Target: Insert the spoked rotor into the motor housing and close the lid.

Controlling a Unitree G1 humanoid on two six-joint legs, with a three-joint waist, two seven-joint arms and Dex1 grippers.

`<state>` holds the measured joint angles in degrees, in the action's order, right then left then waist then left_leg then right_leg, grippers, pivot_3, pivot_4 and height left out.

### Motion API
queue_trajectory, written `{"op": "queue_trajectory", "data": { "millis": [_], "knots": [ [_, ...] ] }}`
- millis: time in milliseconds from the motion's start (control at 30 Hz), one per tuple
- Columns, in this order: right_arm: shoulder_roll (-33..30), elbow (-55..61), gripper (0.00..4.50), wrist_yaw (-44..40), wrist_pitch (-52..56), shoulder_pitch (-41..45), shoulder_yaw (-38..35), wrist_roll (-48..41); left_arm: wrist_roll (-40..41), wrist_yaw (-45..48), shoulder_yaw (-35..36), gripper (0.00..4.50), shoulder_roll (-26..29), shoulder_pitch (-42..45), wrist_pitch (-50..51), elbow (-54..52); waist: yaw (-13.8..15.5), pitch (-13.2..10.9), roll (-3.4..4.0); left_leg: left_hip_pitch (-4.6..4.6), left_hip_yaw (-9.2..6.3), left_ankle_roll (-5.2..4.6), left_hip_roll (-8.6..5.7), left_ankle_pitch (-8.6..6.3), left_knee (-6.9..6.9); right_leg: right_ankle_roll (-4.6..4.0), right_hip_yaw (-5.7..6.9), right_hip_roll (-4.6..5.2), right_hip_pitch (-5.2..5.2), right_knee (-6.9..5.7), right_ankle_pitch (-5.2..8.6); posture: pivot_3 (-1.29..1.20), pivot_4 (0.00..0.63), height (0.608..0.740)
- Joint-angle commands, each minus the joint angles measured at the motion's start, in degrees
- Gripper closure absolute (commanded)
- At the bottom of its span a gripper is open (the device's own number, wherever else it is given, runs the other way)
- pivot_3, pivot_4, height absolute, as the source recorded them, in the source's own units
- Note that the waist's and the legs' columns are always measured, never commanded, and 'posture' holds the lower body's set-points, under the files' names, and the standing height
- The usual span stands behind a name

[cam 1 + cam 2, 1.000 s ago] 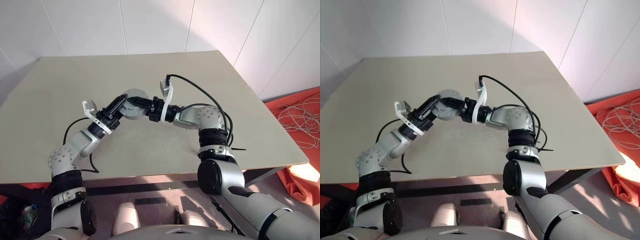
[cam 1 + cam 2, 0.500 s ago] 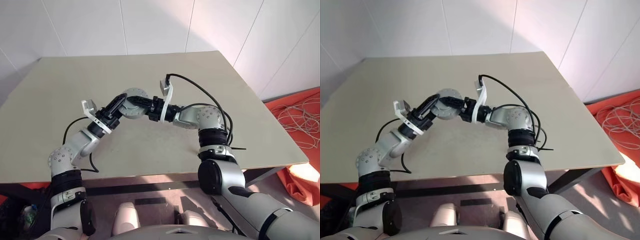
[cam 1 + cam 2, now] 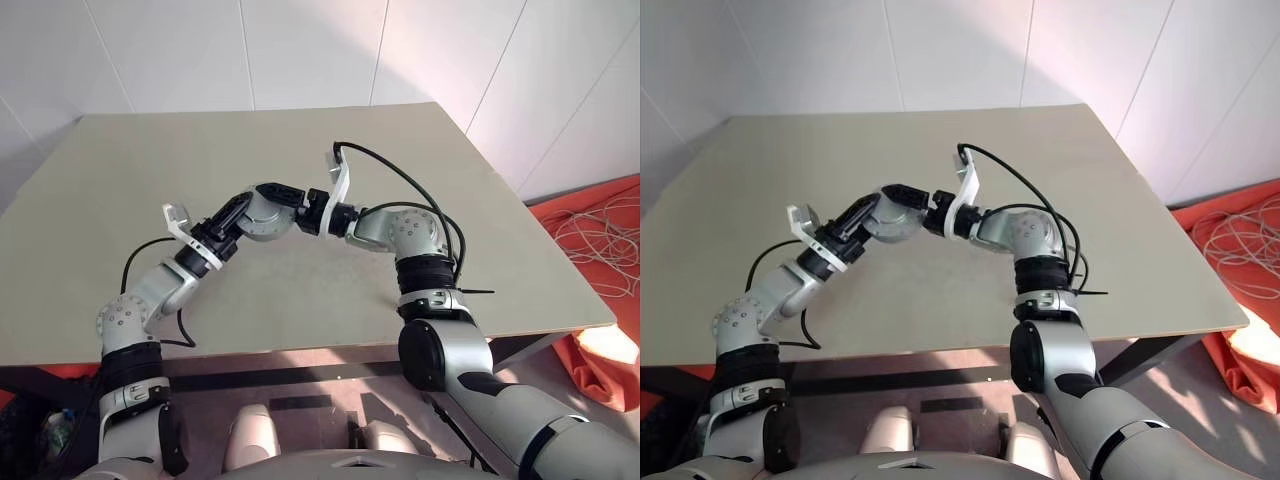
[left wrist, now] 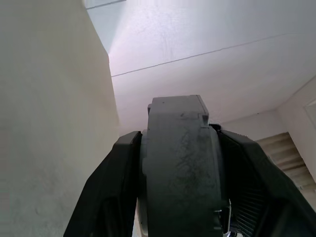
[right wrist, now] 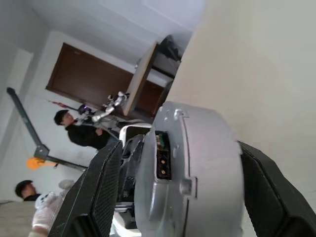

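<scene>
The motor housing [image 3: 262,217] hangs in the air above the tabletop and would drop if I opened my left gripper now, so my left gripper keeps holding it.
Above the table's middle hangs the motor housing [image 3: 262,217], a round silver body. My left gripper [image 3: 243,207] is shut on it from the left. In the left wrist view the housing [image 4: 180,163] stands edge-on, with a black finger pressed against each face. My right gripper [image 3: 285,198] comes in from the right and is open. In the right wrist view its fingers [image 5: 98,197] stand wide on either side of the housing [image 5: 202,163], whose rim shows a small connector. The spoked rotor is hidden. I cannot make out the lid on its own.
The beige table [image 3: 450,150] runs to white walls at the back. On the floor to the right lie an orange cloth and white cables [image 3: 600,240]. A person [image 5: 74,131] stands far off in the right wrist view.
My right gripper has opened its fingers, rolled and pushed a little further over the housing. The left gripper keeps its grip and has stayed in place.
</scene>
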<state>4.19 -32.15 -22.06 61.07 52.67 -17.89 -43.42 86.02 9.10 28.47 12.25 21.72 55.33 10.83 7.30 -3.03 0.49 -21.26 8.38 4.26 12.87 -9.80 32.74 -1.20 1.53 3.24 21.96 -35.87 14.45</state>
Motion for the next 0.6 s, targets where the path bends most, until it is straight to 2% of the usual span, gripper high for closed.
{"op": "queue_trajectory", "data": {
  "millis": [33, 333, 600],
  "knots": [
    [-1.1, -2.2, 0.46, 0.7, -4.4, 1.5, -0.9, 1.5, -1.9, 1.7, 2.4, 2.41, 1.6, 0.6, -4.7, -3.1, 0.0, 0.0, 0.00, 0.00, 0.00, 0.01, 0.00, 0.00, 0.01, 0.00, 0.00, 0.00, 0.00, -0.01, 0.00, 0.00, 0.000, 0.740],
    [-6.7, -4.3, 0.46, 0.6, -4.0, 1.8, -3.9, 1.0, -7.6, -1.4, 6.9, 2.41, 1.2, -3.4, -15.1, -6.3, 0.0, 0.0, -0.07, -0.03, -0.01, 0.00, -0.01, 0.00, 0.02, 0.02, 0.00, 0.01, 0.00, 0.02, -0.01, 0.00, 0.000, 0.740],
    [-8.0, -3.5, 0.46, 1.3, -2.9, 0.4, -5.4, 0.8, -10.1, -6.3, 10.3, 2.41, -0.3, -5.4, -20.9, -3.2, -0.1, 0.0, -0.16, -0.01, 0.00, 0.00, 0.00, 0.00, 0.09, 0.01, -0.01, 0.00, -0.01, -0.02, -0.03, 0.00, 0.000, 0.740]
  ]
}}
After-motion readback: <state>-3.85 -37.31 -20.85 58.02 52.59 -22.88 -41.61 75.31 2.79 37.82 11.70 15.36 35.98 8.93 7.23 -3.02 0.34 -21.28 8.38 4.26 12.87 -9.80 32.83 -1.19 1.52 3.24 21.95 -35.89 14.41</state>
